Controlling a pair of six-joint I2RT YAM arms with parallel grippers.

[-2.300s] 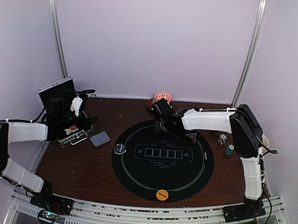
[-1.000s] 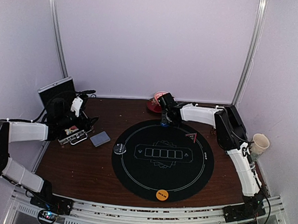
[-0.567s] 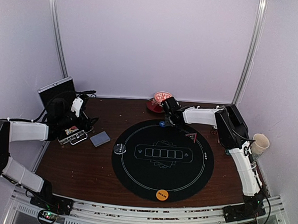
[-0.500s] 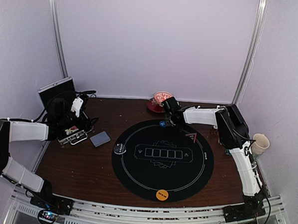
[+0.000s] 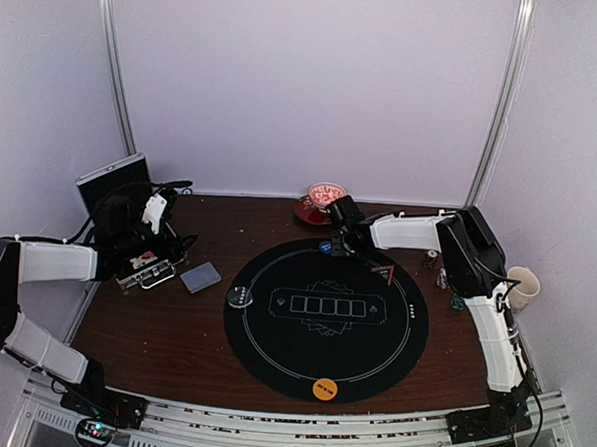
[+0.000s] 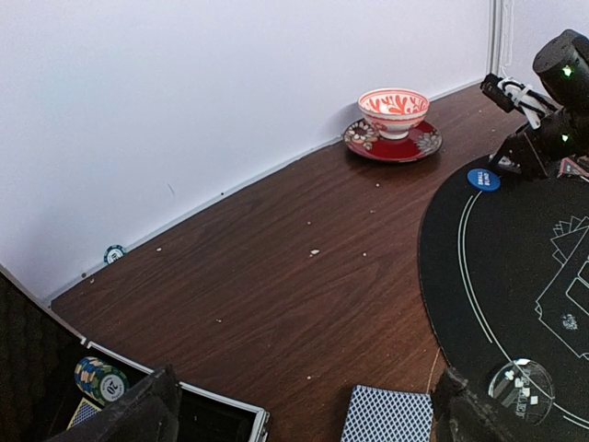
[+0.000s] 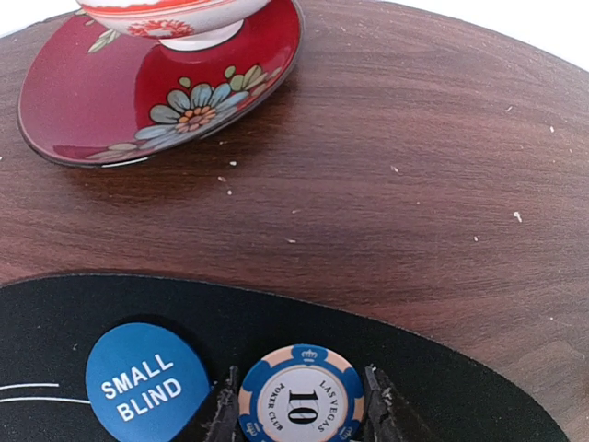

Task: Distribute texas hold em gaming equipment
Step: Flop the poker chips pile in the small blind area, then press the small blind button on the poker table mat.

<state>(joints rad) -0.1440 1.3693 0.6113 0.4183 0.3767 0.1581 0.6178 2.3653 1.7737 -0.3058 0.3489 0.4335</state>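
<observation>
The poker chip (image 7: 300, 398) would rest flat on the mat beside the "small blind" disc, so it is time for my right gripper to release it now.
My right gripper (image 7: 300, 407) is shut on a blue poker chip (image 7: 300, 398) marked 10, held flat just over the far rim of the black mat (image 7: 442, 396). Next to it on the left lies the blue "small blind" disc (image 7: 147, 379). From above, the right gripper (image 5: 338, 242) is beside that blue disc (image 5: 324, 247). My left gripper (image 6: 304, 419) is open and holds nothing, over the bare wood between an open case and the blue-backed card deck (image 6: 388, 415). A clear disc (image 5: 240, 298) and an orange disc (image 5: 324, 389) lie on the mat's rim.
The red-and-white bowl (image 5: 326, 195) on its red saucer (image 7: 110, 101) stands just behind the right gripper. The open case (image 5: 146, 271) with a chip stack (image 6: 99, 379) is at the left. Loose chips (image 5: 443, 279) and a paper cup (image 5: 522, 285) are at the right edge.
The right gripper has shifted a little to the right along the mat's far rim with the chip, uncovering the blue disc. The left arm has not moved.
</observation>
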